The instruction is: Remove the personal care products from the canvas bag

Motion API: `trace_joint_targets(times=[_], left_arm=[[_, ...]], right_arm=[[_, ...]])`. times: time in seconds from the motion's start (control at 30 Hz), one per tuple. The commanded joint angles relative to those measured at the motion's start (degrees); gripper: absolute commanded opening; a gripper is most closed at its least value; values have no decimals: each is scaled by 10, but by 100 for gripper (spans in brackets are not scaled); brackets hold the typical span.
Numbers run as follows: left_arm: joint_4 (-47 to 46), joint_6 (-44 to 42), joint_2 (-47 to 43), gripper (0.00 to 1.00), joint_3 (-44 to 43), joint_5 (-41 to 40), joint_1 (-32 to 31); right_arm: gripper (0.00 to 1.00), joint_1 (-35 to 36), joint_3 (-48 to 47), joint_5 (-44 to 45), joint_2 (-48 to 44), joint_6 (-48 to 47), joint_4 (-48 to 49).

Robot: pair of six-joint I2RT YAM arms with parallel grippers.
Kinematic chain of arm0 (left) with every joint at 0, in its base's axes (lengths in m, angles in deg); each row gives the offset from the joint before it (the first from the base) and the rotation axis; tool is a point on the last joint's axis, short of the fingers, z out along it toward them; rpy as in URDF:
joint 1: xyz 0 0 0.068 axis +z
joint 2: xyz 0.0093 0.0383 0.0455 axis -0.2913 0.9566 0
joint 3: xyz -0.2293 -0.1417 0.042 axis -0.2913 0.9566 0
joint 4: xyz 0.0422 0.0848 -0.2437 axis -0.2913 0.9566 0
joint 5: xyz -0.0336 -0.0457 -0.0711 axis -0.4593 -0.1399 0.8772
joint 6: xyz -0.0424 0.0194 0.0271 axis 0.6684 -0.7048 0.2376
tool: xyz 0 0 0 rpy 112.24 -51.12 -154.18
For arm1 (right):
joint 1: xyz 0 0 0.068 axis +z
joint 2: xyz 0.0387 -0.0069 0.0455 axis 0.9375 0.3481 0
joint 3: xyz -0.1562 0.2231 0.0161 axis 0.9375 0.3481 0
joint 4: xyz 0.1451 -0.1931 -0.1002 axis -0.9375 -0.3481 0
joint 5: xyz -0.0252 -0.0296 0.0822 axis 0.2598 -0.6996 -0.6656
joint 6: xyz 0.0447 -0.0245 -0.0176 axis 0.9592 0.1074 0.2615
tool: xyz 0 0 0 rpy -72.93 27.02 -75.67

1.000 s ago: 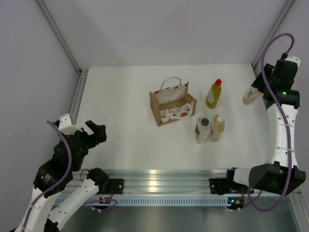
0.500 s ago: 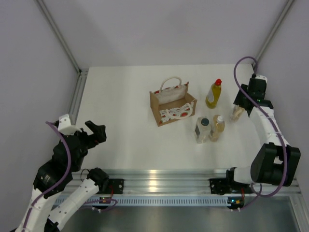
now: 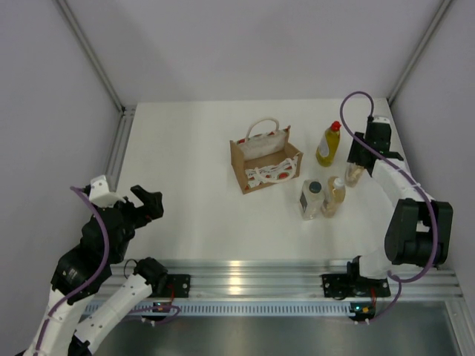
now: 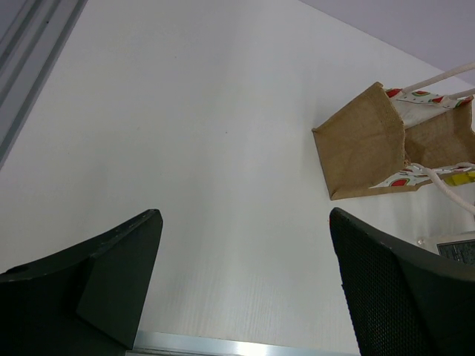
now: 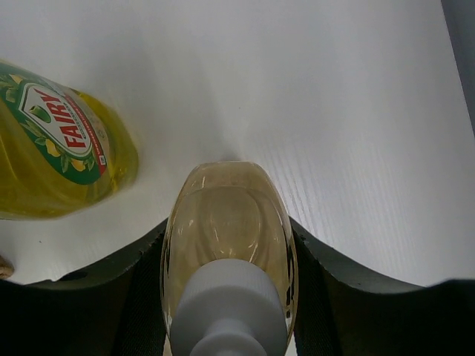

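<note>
I should open my right gripper, because the second amber bottle is upright over flat table and would stay standing.
The canvas bag (image 3: 266, 159) (image 4: 371, 141) stands open mid-table, its white handles drooping over it. To its right stand a yellow bottle with a red cap (image 3: 329, 143) (image 5: 59, 144), a clear squarish bottle with a dark cap (image 3: 311, 199) and an amber bottle with a white cap (image 3: 334, 196). My right gripper (image 3: 358, 163) (image 5: 226, 256) is shut on a second amber bottle (image 3: 354, 176) (image 5: 226, 222), held upright just right of the yellow one. I cannot tell whether its base touches the table. Near the front left, my left gripper (image 3: 145, 204) (image 4: 245, 282) stays open with nothing in it.
Grey walls close in the white table (image 3: 193, 148) on the left, back and right. A metal rail (image 3: 245, 271) runs along the near edge by the arm bases. The right arm (image 3: 404, 196) arcs along the table's right side.
The right arm has swung in from the right edge, carrying the amber bottle leftward and down beside the yellow bottle. The left arm has not moved.
</note>
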Motion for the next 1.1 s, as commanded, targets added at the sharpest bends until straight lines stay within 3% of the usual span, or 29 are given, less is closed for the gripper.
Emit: trace_joint_targets(times=[0.0,0.1,0.13,0.3,0.33,0.37,0.53,0.7,1.07], left_arm=[[-20,-2,-6,98,3,0,-2],[-20,-2,-5,98,3,0,-2],[-21,-2,-5,98,3,0,-1],[-20,-2,-1,98,3,-2,-1],[-20,-2,0,98,4,-2,-1],[-20,-2,1,98,5,-2,-1],[-20,-1,12,98,4,-4,-1],[-20,0,32,98,4,-6,0],[-26,-13,88,98,3,14,18]], right_arm=[[8,10,-18,11,-6,-2,74],[26,11,-24,8,-5,6,61],[41,12,-26,6,-4,12,57],[67,14,-33,12,-19,15,35],[82,14,-34,16,-22,15,33],[91,14,-36,23,-29,17,30],[93,17,-48,35,-61,12,-16],[99,39,-37,31,-153,4,-48],[100,191,-5,111,-353,-23,-139]])
